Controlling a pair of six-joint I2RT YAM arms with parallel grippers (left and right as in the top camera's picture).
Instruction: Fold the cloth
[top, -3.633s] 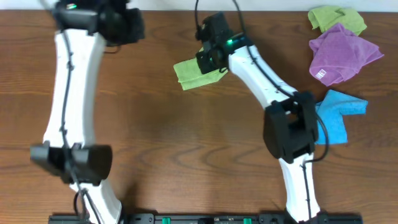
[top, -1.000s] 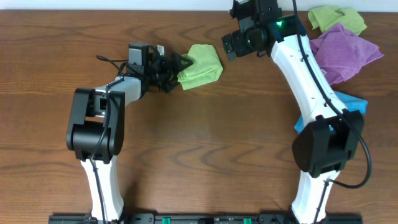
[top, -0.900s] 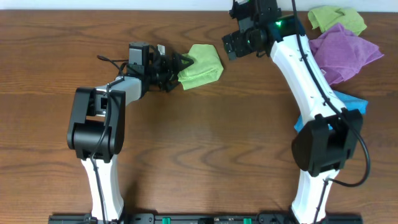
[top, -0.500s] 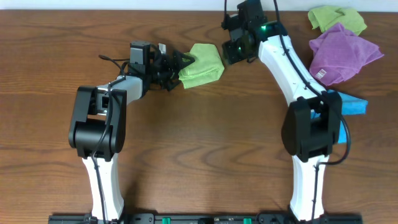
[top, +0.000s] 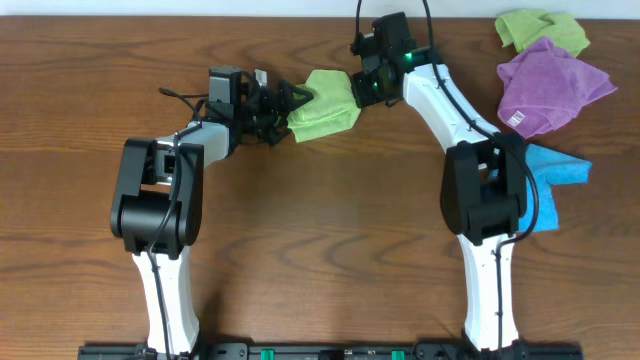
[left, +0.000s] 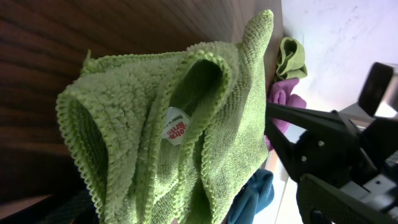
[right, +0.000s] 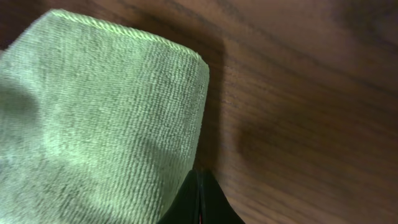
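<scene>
I should next grab the cloth's layered edges with my left gripper, so the bundle stays folded while I set it aside.
The cloth (top: 325, 103) is a lime-green towel lying folded in a thick bundle at the back middle of the table. In the left wrist view the cloth (left: 205, 124) fills the frame, its layered edges facing me and its white tag (left: 176, 124) showing in a fold. My left gripper (top: 291, 107) is open, its fingers spread at the cloth's left edge. My right gripper (top: 362, 90) is at the cloth's right edge. In the right wrist view the right gripper (right: 200, 186) is shut, its tips pressed together on the wood beside the cloth (right: 99, 124), with nothing between them.
A second green cloth (top: 540, 28) and a purple cloth (top: 552, 85) lie at the back right corner. A blue cloth (top: 548, 185) lies by the right arm's elbow. The table's far edge runs just behind both grippers.
My right gripper has risen and come back down to the cloth's right edge and has shut. The left gripper has come down from the back left to the cloth's left edge, and the cloth has changed shape.
</scene>
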